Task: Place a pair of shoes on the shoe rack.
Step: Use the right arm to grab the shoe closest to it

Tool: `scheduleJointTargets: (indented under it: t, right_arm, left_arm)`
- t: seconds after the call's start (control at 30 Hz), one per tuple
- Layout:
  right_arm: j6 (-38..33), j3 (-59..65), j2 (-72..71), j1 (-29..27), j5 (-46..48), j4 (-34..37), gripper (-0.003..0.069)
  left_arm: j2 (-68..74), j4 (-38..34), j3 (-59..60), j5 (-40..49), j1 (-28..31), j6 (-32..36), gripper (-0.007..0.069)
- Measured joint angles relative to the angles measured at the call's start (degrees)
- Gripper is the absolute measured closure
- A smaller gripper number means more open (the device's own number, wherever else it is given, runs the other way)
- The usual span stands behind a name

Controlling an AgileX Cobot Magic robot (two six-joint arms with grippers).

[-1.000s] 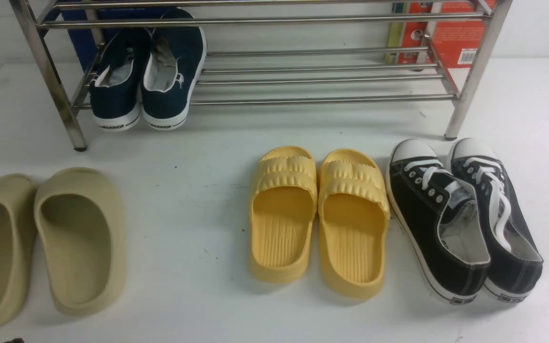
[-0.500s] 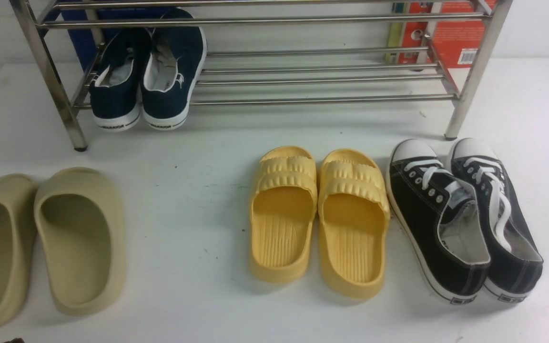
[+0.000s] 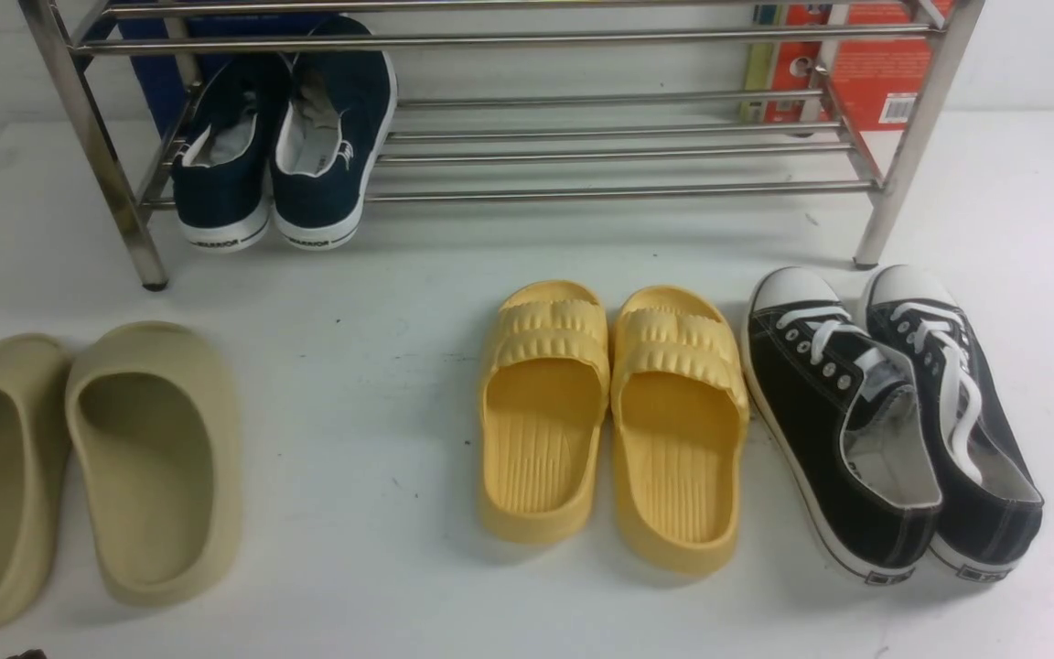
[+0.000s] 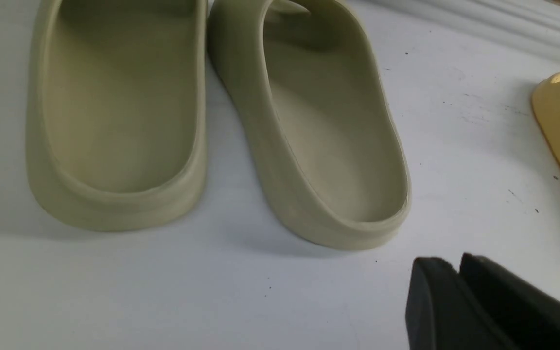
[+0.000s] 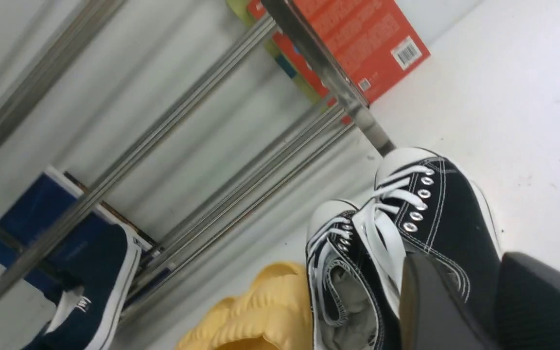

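The black canvas sneaker is next for my right gripper, which needs to grab it by its collar's side (image 3: 990,445) to put the pair on the shoe rack (image 3: 609,192).
The pair of shoes, two black canvas sneakers (image 3: 833,430) (image 3: 957,412) with white laces and toe caps, stands side by side on the white table at the right, toes toward the shoe rack (image 3: 609,192). The steel rack spans the back, and its right front leg (image 3: 879,220) is just beyond the toe caps. Only the tip of my left gripper shows in the front view. In the right wrist view my right gripper (image 5: 464,265) is open and holds nothing, still short of the sneakers (image 5: 435,214) and out of the front view. My left gripper (image 4: 457,265) is shut and empty, near the heel of a beige slide (image 4: 309,121).
Navy slip-on sneakers (image 3: 285,137) sit on the rack's lower bars at the left. Yellow ribbed slides (image 3: 609,412) lie right beside the black pair. Beige slides (image 3: 88,467) lie at the front left. A red box (image 3: 875,73) and a blue box (image 3: 152,82) stand behind the rack.
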Motion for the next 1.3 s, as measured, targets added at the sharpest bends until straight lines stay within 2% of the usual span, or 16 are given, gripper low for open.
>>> scheduleJointTargets:
  t: [0.07, 0.13, 0.2, 0.23, 0.27, 0.37, 0.53, 0.63, 0.7, 0.77, 0.87, 1.0, 1.07, 1.1, 1.2, 1.3]
  right_arm:
    - [-1.1, -2.6, 0.6, 0.0, 5.2, 0.1, 0.0428]
    - [-5.9, -11.6, 6.9, 0.0, 19.1, -1.8, 0.0468]
    - [-10.4, -18.2, 13.2, 0.0, 28.7, -4.0, 0.0499]
    - [-11.5, -19.0, 14.1, 0.0, 29.9, -4.6, 0.0503]
    - [-15.7, -26.2, 22.5, 0.0, 40.4, -7.0, 0.0538]
    - [-19.2, -36.0, 36.7, 0.2, 52.3, -10.0, 0.0591]
    - [-19.6, -44.1, 50.5, 5.1, 54.3, -13.0, 0.0641]
    - [-16.7, -51.4, 61.2, 15.5, 52.7, -18.0, 0.0643]
    - [-15.3, -53.2, 63.8, 18.5, 52.3, -20.2, 0.0638]
    - [-10.9, -56.7, 69.2, 25.0, 51.5, -26.7, 0.0609]
    - [-6.0, -58.7, 74.5, 30.1, 49.5, -33.0, 0.0529]
    - [-1.8, -59.1, 80.6, 32.2, 45.0, -36.4, 0.0335]
    - [-1.1, -59.1, 84.4, 32.3, 41.8, -37.1, 0.0214]
    - [-0.9, -59.2, 85.7, 32.3, 40.8, -37.6, 0.0185]
    - [-0.4, -59.2, 90.0, 32.3, 37.9, -39.1, 0.0145]
    - [1.1, -59.2, 94.1, 32.0, 36.0, -40.5, 0.0173]
  left_arm:
    - [0.0, 0.0, 0.0, 0.0, 0.0, 0.0, 0.0549]
    - [0.0, 0.0, 0.0, 0.0, 0.0, 0.0, 0.0546]
    - [0.0, 0.0, 0.0, 0.0, 0.0, 0.0, 0.0545]
    - [0.0, 0.0, 0.0, 0.0, 0.0, 0.0, 0.0545]
    - [0.0, 0.0, 0.0, 0.0, 0.0, 0.0, 0.0544]
    - [0.0, 0.0, 0.0, 0.0, 0.0, 0.0, 0.0543]
    - [0.0, 0.0, 0.0, 0.0, 0.0, 0.0, 0.0541]
    - [0.0, 0.0, 0.0, 0.0, 0.0, 0.0, 0.0535]
    - [0.0, 0.0, 0.0, 0.0, 0.0, 0.0, 0.0533]
    - [0.0, 0.0, 0.0, 0.0, 0.0, 0.0, 0.0533]
    - [0.0, 0.0, 0.0, 0.0, 0.0, 0.0, 0.0533]
    - [0.0, 0.0, 0.0, 0.0, 0.0, 0.0, 0.0532]
    - [0.0, 0.0, 0.0, 0.0, 0.0, 0.0, 0.0530]
    - [0.0, 0.0, 0.0, 0.0, 0.0, 0.0, 0.0529]
    - [0.0, 0.0, 0.0, 0.0, 0.0, 0.0, 0.0526]
    - [0.0, 0.0, 0.0, 0.0, 0.0, 0.0, 0.0522]
